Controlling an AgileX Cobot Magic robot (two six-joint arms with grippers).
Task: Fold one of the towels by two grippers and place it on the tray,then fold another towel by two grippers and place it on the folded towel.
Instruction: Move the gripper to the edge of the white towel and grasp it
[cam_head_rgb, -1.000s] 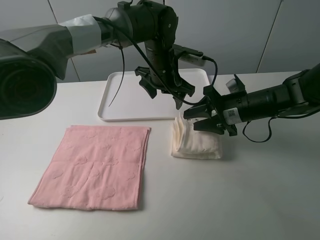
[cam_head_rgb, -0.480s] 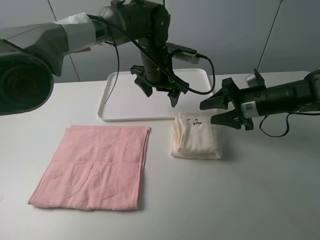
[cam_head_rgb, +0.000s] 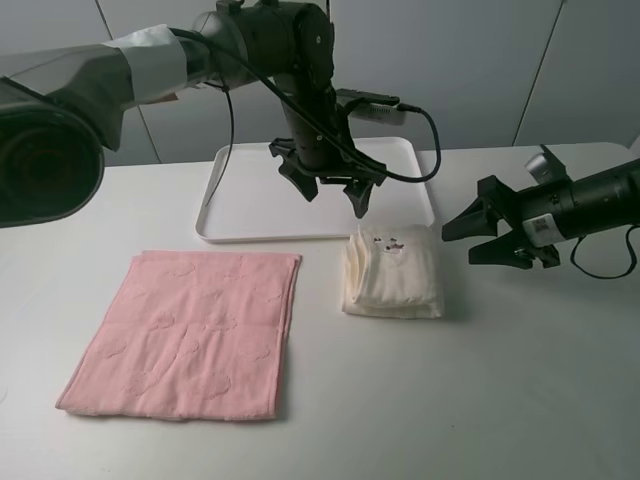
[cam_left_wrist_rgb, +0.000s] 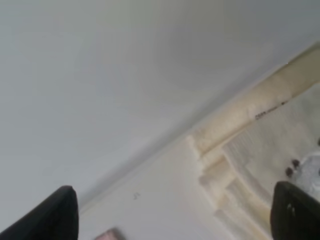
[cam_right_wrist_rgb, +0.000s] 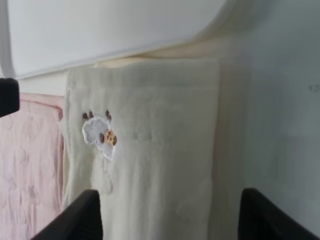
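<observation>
Next, my right gripper grabs the folded cream towel by its folded edge (cam_head_rgb: 432, 275) beside the sheep patch, to move it onto the tray (cam_head_rgb: 250, 205).
A cream towel (cam_head_rgb: 393, 272), folded and with a small sheep patch, lies on the table just in front of the white tray (cam_head_rgb: 250, 205). A pink towel (cam_head_rgb: 185, 335) lies flat and unfolded at the front left. My left gripper (cam_head_rgb: 331, 193) is open and empty, and hangs over the tray's front edge by the cream towel's far end. My right gripper (cam_head_rgb: 463, 243) is open and empty, a short way right of the cream towel. The left wrist view shows the cream towel (cam_left_wrist_rgb: 260, 165) and the tray (cam_left_wrist_rgb: 125, 75). The right wrist view shows the cream towel (cam_right_wrist_rgb: 150, 150), the pink towel (cam_right_wrist_rgb: 25, 170) and the tray (cam_right_wrist_rgb: 100, 30).
The left arm's black cable (cam_head_rgb: 425, 150) loops over the tray's right side. The table (cam_head_rgb: 500, 400) is white and the wall behind it is grey.
My right gripper has left the cream towel and drawn back to the right, open. The towel's fold at its left side has stayed as it was. My left gripper stayed over the tray's front edge, shifting only slightly.
</observation>
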